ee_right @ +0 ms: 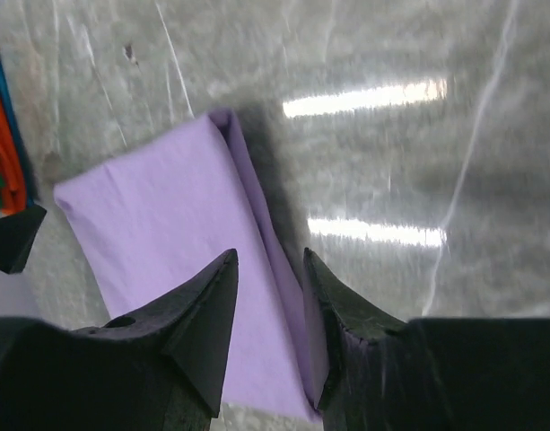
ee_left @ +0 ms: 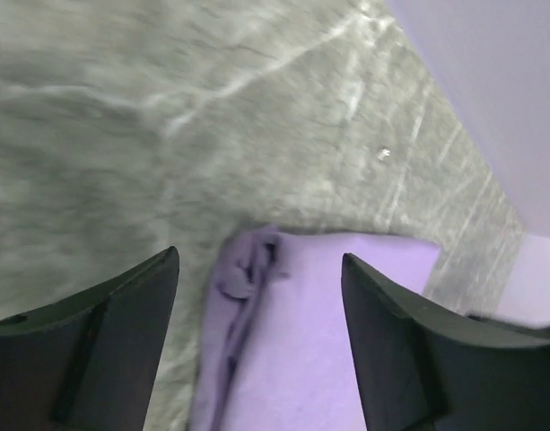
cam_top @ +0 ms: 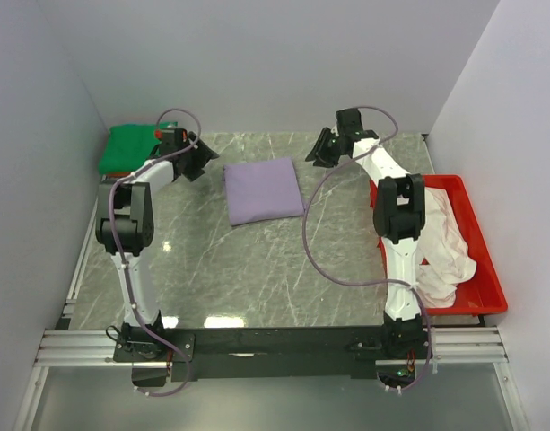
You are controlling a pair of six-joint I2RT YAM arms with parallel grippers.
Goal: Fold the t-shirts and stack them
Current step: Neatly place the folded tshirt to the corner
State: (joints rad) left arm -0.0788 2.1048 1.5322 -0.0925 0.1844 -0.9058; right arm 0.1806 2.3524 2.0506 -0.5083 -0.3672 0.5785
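The lavender t-shirt should go on the stack still folded, so the left gripper should next grab its side edge facing the green t-shirt, layers together.
A lavender t-shirt lies folded into a flat rectangle on the marble table at mid-back. My left gripper hovers just off its left back corner, jaws open. In the left wrist view the shirt shows between the spread fingers of the left gripper, untouched. My right gripper hangs by the right back corner, open. In the right wrist view the folded edge runs under the right gripper. A folded green t-shirt sits at the back left. A pale pinkish-white t-shirt lies crumpled in the tray.
The red plastic tray stands along the right side, beside the right arm's base. White walls close in the left, back and right. Orange-red cloth with teal and green edges shows at the left rim of the right wrist view.
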